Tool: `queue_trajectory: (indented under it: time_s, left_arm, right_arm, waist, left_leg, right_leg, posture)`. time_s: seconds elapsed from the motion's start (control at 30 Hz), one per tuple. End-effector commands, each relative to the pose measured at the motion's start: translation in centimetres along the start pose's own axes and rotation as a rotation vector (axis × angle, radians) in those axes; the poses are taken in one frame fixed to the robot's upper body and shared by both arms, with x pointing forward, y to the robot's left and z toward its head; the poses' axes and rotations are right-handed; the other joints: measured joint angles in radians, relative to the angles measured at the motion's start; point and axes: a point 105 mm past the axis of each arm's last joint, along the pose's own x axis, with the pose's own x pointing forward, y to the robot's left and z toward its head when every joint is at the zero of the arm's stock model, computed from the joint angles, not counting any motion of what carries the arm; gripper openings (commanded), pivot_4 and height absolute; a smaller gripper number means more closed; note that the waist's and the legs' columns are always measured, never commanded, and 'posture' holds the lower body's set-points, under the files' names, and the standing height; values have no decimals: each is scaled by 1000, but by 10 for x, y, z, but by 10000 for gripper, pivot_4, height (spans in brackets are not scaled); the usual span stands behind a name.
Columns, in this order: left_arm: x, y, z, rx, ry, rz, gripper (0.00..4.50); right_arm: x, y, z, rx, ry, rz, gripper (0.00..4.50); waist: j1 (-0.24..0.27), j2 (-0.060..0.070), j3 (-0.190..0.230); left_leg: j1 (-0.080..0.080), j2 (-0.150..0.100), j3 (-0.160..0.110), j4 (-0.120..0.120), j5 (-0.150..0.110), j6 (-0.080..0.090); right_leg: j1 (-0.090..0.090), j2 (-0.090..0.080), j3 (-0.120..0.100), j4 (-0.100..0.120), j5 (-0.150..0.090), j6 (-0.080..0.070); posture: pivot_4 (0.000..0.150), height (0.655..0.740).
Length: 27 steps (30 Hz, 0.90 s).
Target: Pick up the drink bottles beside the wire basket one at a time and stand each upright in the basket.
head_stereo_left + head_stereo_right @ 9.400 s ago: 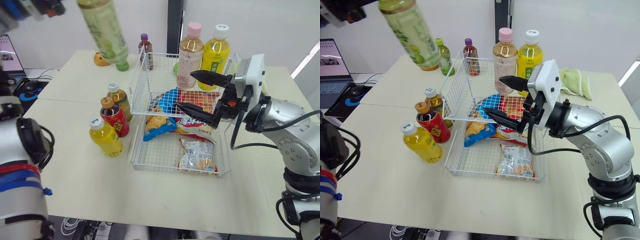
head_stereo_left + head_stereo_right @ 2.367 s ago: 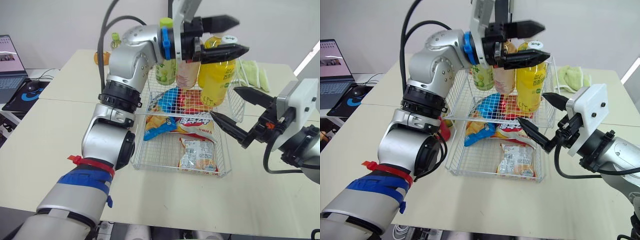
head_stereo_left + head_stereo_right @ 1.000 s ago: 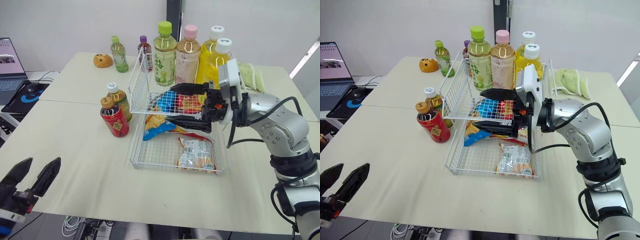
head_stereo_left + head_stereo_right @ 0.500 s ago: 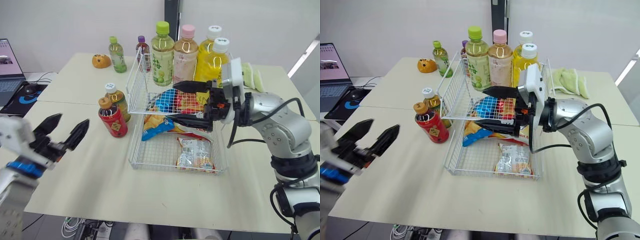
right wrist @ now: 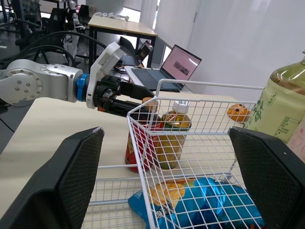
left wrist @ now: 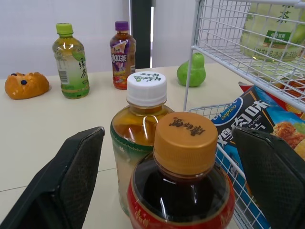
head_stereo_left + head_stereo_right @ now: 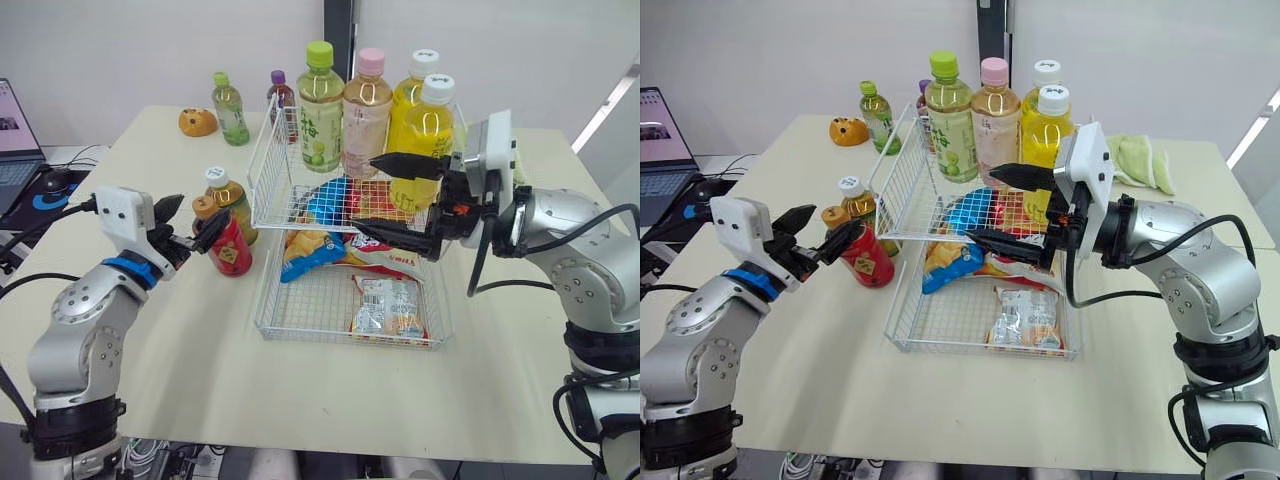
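The red-labelled bottle needs to stand upright among the others in the basket, so my left gripper needs to grab it by its orange cap (image 7: 205,205) (image 6: 186,142) next.
A red-labelled bottle (image 7: 228,248) with a brown cap stands left of the wire basket (image 7: 272,170). An amber bottle (image 7: 236,203) with a white cap stands just behind it. My left gripper (image 7: 192,218) is open at the height of the red bottle's cap. In the left wrist view that cap (image 6: 185,141) lies between the two fingers (image 6: 63,180), untouched. A green bottle (image 7: 320,108), a pink-capped bottle (image 7: 365,112) and two yellow bottles (image 7: 427,135) stand upright at the basket's back. My right gripper (image 7: 365,193) hangs open over the basket, holding nothing.
Snack bags (image 7: 390,308) lie on the basket floor. A small green bottle (image 7: 229,112), a purple-capped bottle (image 7: 279,95) and an orange toy (image 7: 197,122) stand at the table's far left. A green cloth (image 7: 1142,160) lies far right, a laptop (image 7: 660,125) off the left edge.
My left arm has come down and reached in to the red bottle, fingers now open. The right gripper has stayed over the basket.
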Motion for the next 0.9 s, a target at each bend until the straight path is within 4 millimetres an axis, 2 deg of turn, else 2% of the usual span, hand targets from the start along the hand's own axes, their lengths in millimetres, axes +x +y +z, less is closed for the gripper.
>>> queue_trajectory:
  time_s: [0.03, 0.27, 0.3, 0.4, 0.5, 0.67, 0.73, 0.83, 0.9]
  left_arm:
    - [6, -5, 13, 27, -61, -33, 38366]
    - [7, -9, 4, 13, -32, -56, 15144]
    - [6, -9, 3, 12, -27, -58, 13405]
    - [4, -9, 2, 12, -24, -54, 13447]
    - [0, -6, 10, 26, -41, -55, 13447]
    - [-9, 0, 51, 101, -76, -123, 13447]
    - [-13, 4, 74, 116, -89, -145, 13447]
    - [-21, 5, 109, 90, -97, -207, 13447]
    - [-27, 2, 124, 72, -88, -255, 13447]
  right_arm:
    - [-4, 2, 13, -40, -32, -18, 45000]
    - [-6, 4, 15, -45, -28, -24, 45000]
    - [-6, 4, 16, -45, -28, -24, 45000]
    - [-6, 5, 17, -45, -29, -25, 45000]
    - [-7, 5, 17, -43, -31, -26, 45000]
    - [-7, 3, 17, -42, -35, -26, 45000]
    - [-7, 1, 16, -40, -36, -26, 45000]
    - [-7, -1, 14, -37, -40, -26, 45000]
    - [-6, -2, 14, -35, -42, -25, 45000]
  waist:
    - [0, 0, 0]
    - [-1, 0, 0]
    - [0, 0, 0]
    - [0, 0, 0]
    - [-1, 0, 0]
    - [-2, 0, 0]
    - [-1, 0, 1]
    - [0, -2, 2]
    - [0, -2, 2]
  left_leg:
    - [0, 0, 0, 0, 0, 0]
    - [0, 0, 0, 0, 2, -3]
    - [0, 0, 0, 0, 2, -3]
    - [0, 0, 0, 0, 2, -3]
    - [0, 0, 0, 0, 2, -3]
    - [-1, 0, 0, 0, 2, -3]
    - [-1, 0, 0, 0, 2, -3]
    - [-2, 0, -1, 0, 2, -3]
    - [-2, 0, 0, 0, 2, -3]
  right_leg:
    - [0, 0, 0, 0, 0, 0]
    - [0, 0, 0, 0, 0, 0]
    - [0, 0, 0, 0, 0, 0]
    - [0, 0, 0, 0, 0, 0]
    - [0, 0, 0, -1, 0, 0]
    - [-1, 0, 0, -1, 0, 0]
    - [-1, 0, 0, -1, 0, 0]
    - [-1, 0, -1, -1, 0, 0]
    - [-1, 0, -1, -3, 0, 0]
  posture:
    - [1500, 7400]
    - [1500, 7400]
    - [1500, 7400]
    - [1500, 7400]
    - [1500, 7400]
    - [1500, 7400]
    - [1500, 7400]
    - [1500, 7400]
    - [1500, 7400]
